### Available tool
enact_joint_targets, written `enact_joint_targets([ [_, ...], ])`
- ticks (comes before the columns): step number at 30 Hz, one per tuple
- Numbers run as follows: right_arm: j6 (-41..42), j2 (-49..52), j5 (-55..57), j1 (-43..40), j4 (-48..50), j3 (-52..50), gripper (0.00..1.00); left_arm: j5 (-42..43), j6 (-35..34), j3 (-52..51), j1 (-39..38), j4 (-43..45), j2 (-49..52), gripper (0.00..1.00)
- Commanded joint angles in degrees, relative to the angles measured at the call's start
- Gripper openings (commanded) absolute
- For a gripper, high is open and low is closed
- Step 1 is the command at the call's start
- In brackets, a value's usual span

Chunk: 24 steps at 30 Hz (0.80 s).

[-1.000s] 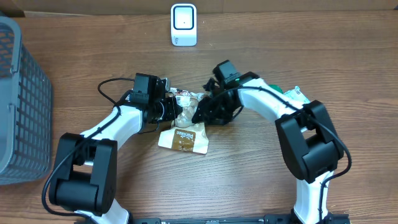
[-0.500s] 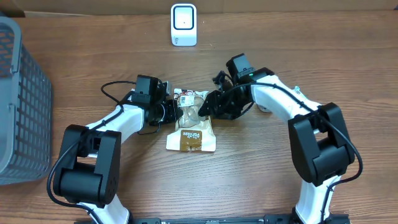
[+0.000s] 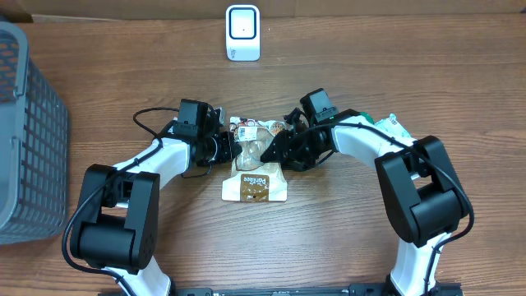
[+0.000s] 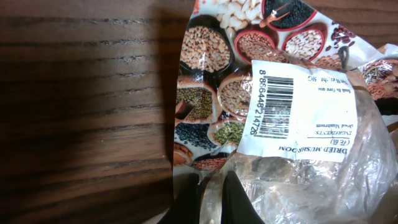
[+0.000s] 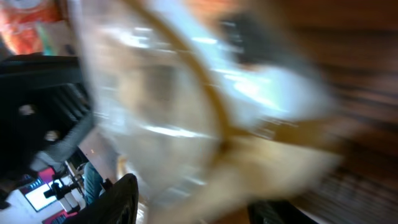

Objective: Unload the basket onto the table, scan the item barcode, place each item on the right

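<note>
The robot's right gripper should next take the bag by its bulky side (image 3: 261,154), so the white barcode label stays free to be shown to the scanner (image 3: 243,33).
The item is a clear bag of dried mushrooms (image 3: 256,182) with a printed header, lying on the table between both arms. My left gripper (image 3: 234,152) is shut on the bag's left edge; in the left wrist view its fingertips (image 4: 209,196) pinch the plastic just below the white barcode label (image 4: 292,106). From the right, my right gripper (image 3: 269,154) closes round the bulky bag. The right wrist view is blurred, but the bag (image 5: 186,93) fills the gap between the two fingers (image 5: 118,199). The white scanner (image 3: 243,33) stands at the far middle edge.
A grey mesh basket (image 3: 29,140) stands at the left edge of the table. A green and white packet (image 3: 394,125) lies behind my right arm. Black cables loop beside the left wrist.
My right arm swung right, then came a little to the front. The bag shifted right and turned straighter. The left gripper stayed almost still, shut on the bag.
</note>
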Motion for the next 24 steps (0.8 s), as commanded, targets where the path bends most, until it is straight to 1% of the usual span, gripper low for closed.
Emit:
enact_joint_targets([
  [1, 2.60, -1.31, -1.57, 2.84, 2.86, -0.33, 0.52, -2.36, 0.39, -1.03, 0.31, -0.83, 2.97, 0.04],
  [4, 3.48, -1.16, -0.28, 4.04, 3.91, -0.33, 0.40, -2.36, 0.39, -1.03, 0.33, -0.83, 2.97, 0.04],
  [5, 3.52, -1.16, 0.13, 4.20, 3.91, -0.33, 0.33, -2.36, 0.39, -1.03, 0.33, -0.85, 2.97, 0.04],
  [6, 3.69, -1.16, 0.33, 4.17, 3.89, -0.33, 0.23, -2.36, 0.39, -1.03, 0.33, -0.85, 2.97, 0.04],
  [7, 3.67, -1.16, 0.33, 4.17, 3.91, -0.33, 0.17, -2.38, 0.39, -1.03, 0.33, -0.92, 2.97, 0.04],
  [10, 3.65, -1.16, 1.09, 3.78, 3.91, -0.33, 0.08, -2.60, 0.39, -1.03, 0.39, -1.09, 2.97, 0.04],
  [13, 3.43, -1.22, 1.11, 3.08, 3.85, -0.33, 0.04, -2.58, 0.39, -1.03, 1.20, -1.22, 2.91, 0.04],
  [18, -7.52, -4.17, -4.02, 1.33, 2.45, -0.31, 0.04, 4.26, 0.72, 0.44, 6.03, -3.34, -0.61, 0.04],
  [21, -12.55, -7.45, -3.96, 1.11, 0.81, -0.31, 0.04, 6.10, 2.54, 2.16, 8.63, -7.17, -5.18, 0.04],
  [24, -15.34, -10.49, -4.26, 0.76, -0.20, -0.31, 0.04, 5.68, 5.90, 4.66, 11.06, -13.35, -11.50, 0.04],
])
